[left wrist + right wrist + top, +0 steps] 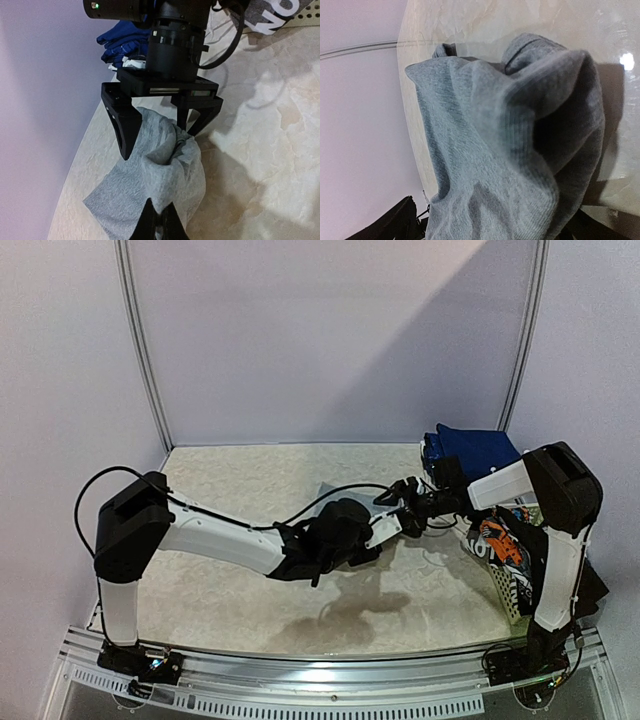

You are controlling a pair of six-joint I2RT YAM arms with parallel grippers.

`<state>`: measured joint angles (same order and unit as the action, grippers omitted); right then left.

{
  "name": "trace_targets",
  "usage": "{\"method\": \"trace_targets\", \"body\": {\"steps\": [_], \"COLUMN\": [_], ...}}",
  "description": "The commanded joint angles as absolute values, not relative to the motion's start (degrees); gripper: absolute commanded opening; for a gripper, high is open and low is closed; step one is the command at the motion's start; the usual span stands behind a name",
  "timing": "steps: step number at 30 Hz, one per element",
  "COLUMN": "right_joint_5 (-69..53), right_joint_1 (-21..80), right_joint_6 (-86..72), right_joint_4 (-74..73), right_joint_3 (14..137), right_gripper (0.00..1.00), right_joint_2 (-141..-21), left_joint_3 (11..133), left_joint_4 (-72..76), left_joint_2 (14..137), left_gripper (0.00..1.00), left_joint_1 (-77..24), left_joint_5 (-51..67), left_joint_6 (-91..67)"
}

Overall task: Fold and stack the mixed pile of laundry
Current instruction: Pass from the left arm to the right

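The grey shirt needs to go on the navy stack, so my right gripper should next grab the grey shirt's bunched fold on the shirt's side nearest that stack.
A grey shirt lies on the table, with a part bunched up between both grippers; it fills much of the right wrist view, and only a corner shows in the top view. My left gripper is shut on its upper part, near mid-table in the top view. My right gripper stands facing it, jaws wide apart, with the shirt's upper part between them. Navy blue pieces are stacked at the back right. An orange-black-white printed garment and black cloth lie in the basket.
The white lattice basket stands at the right edge, beside the right arm's base. The navy stack also shows in the left wrist view, near the back wall. Cables loop over the left arm.
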<state>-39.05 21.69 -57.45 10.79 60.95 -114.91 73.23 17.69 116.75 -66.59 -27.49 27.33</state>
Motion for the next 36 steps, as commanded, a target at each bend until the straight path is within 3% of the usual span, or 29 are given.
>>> {"method": "trace_targets", "body": {"steps": [1, 6, 13, 15, 18, 19, 20, 29, 36], "right_joint_5": [-36.2, -34.9, -36.6, -37.3, -37.5, -37.4, -37.4, -32.1, -23.2], "right_joint_1": [21.7, 21.2, 20.9, 20.9, 20.9, 20.9, 20.9, 20.8, 20.7], "right_joint_6": [-57.9, -57.3, -56.3, -56.1, -54.8, -54.1, -53.0, -37.8, -26.0], "right_joint_4": [10.2, 9.4, 9.4, 9.4, 7.7, 6.4, 5.1, -14.6, -23.2], "right_joint_3": [60.9, 61.8, 64.2, 64.7, 65.6, 66.6, 67.3, 76.3, 81.3], "right_gripper": [0.91, 0.76, 0.41, 0.34, 0.24, 0.22, 0.19, 0.01, 0.00], "right_joint_2": [-117.0, -117.1, -119.3, -119.7, -119.8, -119.9, -120.0, -120.2, -119.1], "left_joint_3": [71.7, 70.5, 69.4, 69.5, 68.4, 67.6, 66.7, 56.8, 49.1], "left_joint_4": [19.3, 19.5, 18.7, 16.1, 12.0, 10.9, 10.2, 9.7, 11.1], "left_joint_2": [114.9, 114.7, 114.8, 114.7, 112.6, 111.3, 110.0, 97.0, 91.7], "left_gripper": [0.00, 0.00, 0.01, 0.20, 0.74, 0.89, 0.98, 1.00, 1.00], "left_joint_1": [-66.6, -67.1, -68.6, -69.4, -70.1, -70.1, -70.1, -66.6, -63.6], "left_joint_5": [-28.2, -28.2, -26.4, -24.4, -18.6, -15.4, -13.0, -8.8, -14.0], "left_joint_6": [26.4, 26.4, 25.7, 25.1, 21.8, 20.2, 18.8, 7.9, 2.8]}}
